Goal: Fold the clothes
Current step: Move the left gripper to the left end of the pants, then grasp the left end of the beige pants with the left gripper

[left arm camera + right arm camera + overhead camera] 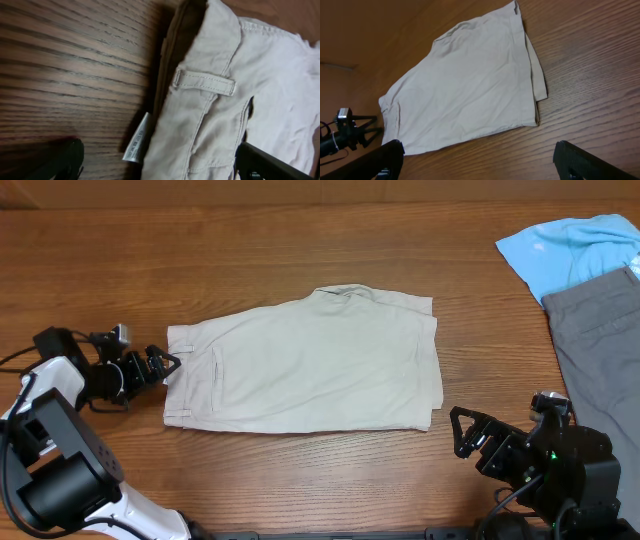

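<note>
The beige shorts need their waistband folded over the legs, so my left gripper will next grab them by the waistband edge (175, 385) and leave the hem end (430, 370) flat.
The beige shorts (310, 360) lie flat in the middle of the table, folded leg on leg, waistband to the left. My left gripper (166, 367) is open at the waistband's left edge. In the left wrist view the waistband with a belt loop (204, 82) and the small white tag (138, 145) lie between the fingers (159, 165). My right gripper (468, 432) is open and empty, just right of and below the shorts' hem corner. In the right wrist view the shorts (470, 85) lie ahead of the open fingers (479, 162), which are over bare wood.
A light blue shirt (570, 250) and a grey garment (600, 340) lie at the right edge of the table. The wooden table (300, 250) extends beyond the shorts on all sides.
</note>
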### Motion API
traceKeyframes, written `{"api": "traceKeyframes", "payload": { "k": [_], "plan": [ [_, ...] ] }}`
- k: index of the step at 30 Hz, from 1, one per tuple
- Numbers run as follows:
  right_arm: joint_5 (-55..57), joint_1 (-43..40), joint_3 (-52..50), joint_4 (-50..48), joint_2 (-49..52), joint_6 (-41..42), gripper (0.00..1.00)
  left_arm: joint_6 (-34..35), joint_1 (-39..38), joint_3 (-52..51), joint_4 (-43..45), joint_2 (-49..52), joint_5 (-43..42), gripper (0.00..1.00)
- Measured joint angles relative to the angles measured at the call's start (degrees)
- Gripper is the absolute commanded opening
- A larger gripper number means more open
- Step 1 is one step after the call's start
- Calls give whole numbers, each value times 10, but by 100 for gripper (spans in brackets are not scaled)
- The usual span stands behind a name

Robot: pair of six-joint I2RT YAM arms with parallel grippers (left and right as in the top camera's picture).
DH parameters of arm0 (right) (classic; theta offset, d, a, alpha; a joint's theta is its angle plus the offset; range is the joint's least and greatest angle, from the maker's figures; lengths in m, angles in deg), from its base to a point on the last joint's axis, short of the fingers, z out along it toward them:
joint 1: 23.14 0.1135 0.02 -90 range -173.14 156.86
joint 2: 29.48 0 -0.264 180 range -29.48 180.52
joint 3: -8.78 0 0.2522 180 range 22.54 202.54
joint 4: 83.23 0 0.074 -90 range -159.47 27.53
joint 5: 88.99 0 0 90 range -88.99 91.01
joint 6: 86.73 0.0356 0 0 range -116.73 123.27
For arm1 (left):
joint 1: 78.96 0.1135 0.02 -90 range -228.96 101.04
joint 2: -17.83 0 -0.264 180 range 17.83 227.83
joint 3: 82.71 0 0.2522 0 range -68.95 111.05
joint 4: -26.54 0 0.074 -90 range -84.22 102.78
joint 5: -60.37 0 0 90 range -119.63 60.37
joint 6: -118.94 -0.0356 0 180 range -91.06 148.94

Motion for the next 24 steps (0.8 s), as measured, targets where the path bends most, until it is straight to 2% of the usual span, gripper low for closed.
{"api": "traceKeyframes", "payload": {
  "k": [11, 20, 22, 23, 24],
  "plan": [
    [0, 0, 0, 0, 0, 0, 100, -15, 5, 21, -19, 32, -51, 100],
    [0, 0, 0, 0, 0, 0, 100, -17, -39, 42, -39, 70, -111, 99],
    [0, 0, 0, 0, 0, 0, 100, -17, -50, 44, -41, 76, -118, 91],
    [0, 0, 0, 0, 0, 0, 100, -18, -54, 45, -42, 78, -118, 83],
    [0, 0, 0, 0, 0, 0, 100, -20, -57, 46, -43, 80, -118, 69]
  ]
}}
